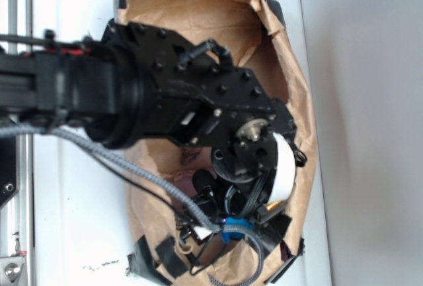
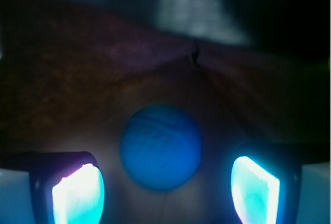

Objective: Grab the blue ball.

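My gripper grabs the ball's opposite dimpled sides next, to take it from the paper bag (image 1: 198, 15).
In the wrist view the blue ball (image 2: 161, 147) lies on the dim brown paper floor of the bag, round and finely dimpled. My gripper (image 2: 166, 193) is open. Its two glowing pads (image 2: 77, 195) stand wide apart on either side of the ball, clear of it, with the ball just ahead of the gap between them. In the exterior view my black arm and wrist (image 1: 198, 101) reach down into the brown paper bag (image 1: 198, 15) and hide most of the ball and the fingers. The small blue piece (image 1: 236, 228) near the cable is part of the ball.
The paper bag's crumpled walls (image 1: 297, 94) close in around my wrist on all sides. In the wrist view a fold in the bag wall (image 2: 195, 56) rises behind the ball. A braided grey cable (image 1: 119, 160) hangs across the bag's opening. The bag stands on a white surface (image 1: 79, 220).
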You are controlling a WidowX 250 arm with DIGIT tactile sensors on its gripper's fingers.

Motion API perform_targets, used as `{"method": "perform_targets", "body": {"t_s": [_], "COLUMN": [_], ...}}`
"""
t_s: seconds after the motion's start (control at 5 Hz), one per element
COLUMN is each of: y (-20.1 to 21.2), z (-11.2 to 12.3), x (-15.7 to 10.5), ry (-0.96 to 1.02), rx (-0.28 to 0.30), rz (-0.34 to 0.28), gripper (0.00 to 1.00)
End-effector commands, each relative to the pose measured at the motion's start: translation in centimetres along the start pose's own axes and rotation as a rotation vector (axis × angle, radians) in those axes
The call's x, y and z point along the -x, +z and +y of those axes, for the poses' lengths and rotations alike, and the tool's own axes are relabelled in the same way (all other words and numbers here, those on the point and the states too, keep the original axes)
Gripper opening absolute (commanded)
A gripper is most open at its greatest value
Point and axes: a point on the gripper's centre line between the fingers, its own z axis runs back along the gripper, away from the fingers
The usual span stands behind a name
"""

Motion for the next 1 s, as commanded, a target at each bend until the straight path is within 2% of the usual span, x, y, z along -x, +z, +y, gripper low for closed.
{"method": "perform_targets", "body": {"t_s": [0.0, 0.6, 0.8], "y": [-1.1, -3.5, -2.8], "z": [-0.6, 0.7, 0.9], "x": [-1.9, -2.4, -2.2], "ry": [-0.025, -0.009, 0.016], "rx": [-0.013, -0.055, -0.078], "rz": [0.004, -0.050, -0.118], "gripper": [0.00, 0.00, 0.00]}}
